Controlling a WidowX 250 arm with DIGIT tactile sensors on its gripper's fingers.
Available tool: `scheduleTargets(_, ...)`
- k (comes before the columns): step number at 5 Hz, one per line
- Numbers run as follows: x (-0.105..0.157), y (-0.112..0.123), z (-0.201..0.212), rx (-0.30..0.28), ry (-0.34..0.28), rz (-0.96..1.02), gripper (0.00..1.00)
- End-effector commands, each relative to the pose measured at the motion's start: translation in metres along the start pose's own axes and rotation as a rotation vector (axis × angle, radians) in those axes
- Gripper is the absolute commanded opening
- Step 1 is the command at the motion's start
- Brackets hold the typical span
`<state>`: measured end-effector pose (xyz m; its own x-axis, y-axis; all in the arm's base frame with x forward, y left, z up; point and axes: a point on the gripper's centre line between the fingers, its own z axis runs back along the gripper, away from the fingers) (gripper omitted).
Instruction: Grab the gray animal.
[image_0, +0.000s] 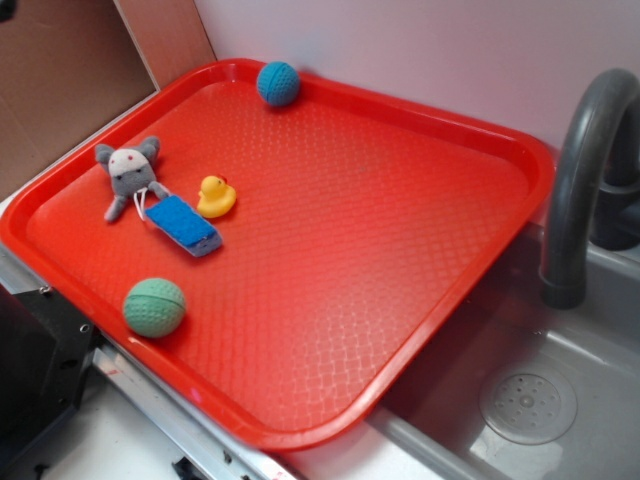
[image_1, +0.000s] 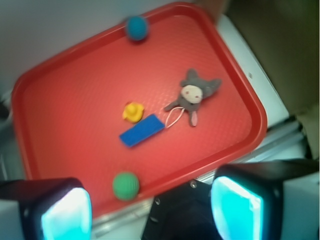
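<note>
Next, my gripper grabs the gray plush animal (image_0: 131, 167) to lift it from the red tray.
The gray animal (image_0: 130, 173) is a small knitted mouse with a whitish face and red dots, lying on the left part of the red tray (image_0: 480, 250). The wrist view shows the gray animal (image_1: 194, 95) flat on the tray (image_1: 60, 115), its white string looping toward a blue block (image_1: 142, 131). My gripper (image_1: 150, 212) hangs high above the tray's near edge, well clear of the mouse. It is open, and nothing lies between its cyan pads (image_1: 235, 207). The gripper is out of the exterior view.
A yellow rubber duck (image_0: 215, 196) and the blue block (image_0: 183, 224) lie just right of the mouse. A green ball (image_0: 154, 307) rests near the tray's front edge and a teal ball (image_0: 278, 83) at the back rim. A sink with a gray faucet (image_0: 575, 190) stands right.
</note>
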<state>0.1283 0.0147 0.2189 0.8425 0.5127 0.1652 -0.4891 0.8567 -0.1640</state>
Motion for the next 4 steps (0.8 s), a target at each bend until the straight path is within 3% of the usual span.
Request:
scheduleTargets(1, 0.046, 0.037, -0.058, 0.129, -0.124, 0.474, 1.0)
scheduleTargets(3, 0.069, 0.061, -0.1, 0.239, -0.208, 0.609, 1.0)
scheduleTargets(4, 0.073, 0.069, -0.124, 0.261, -0.202, 0.604, 1.0)
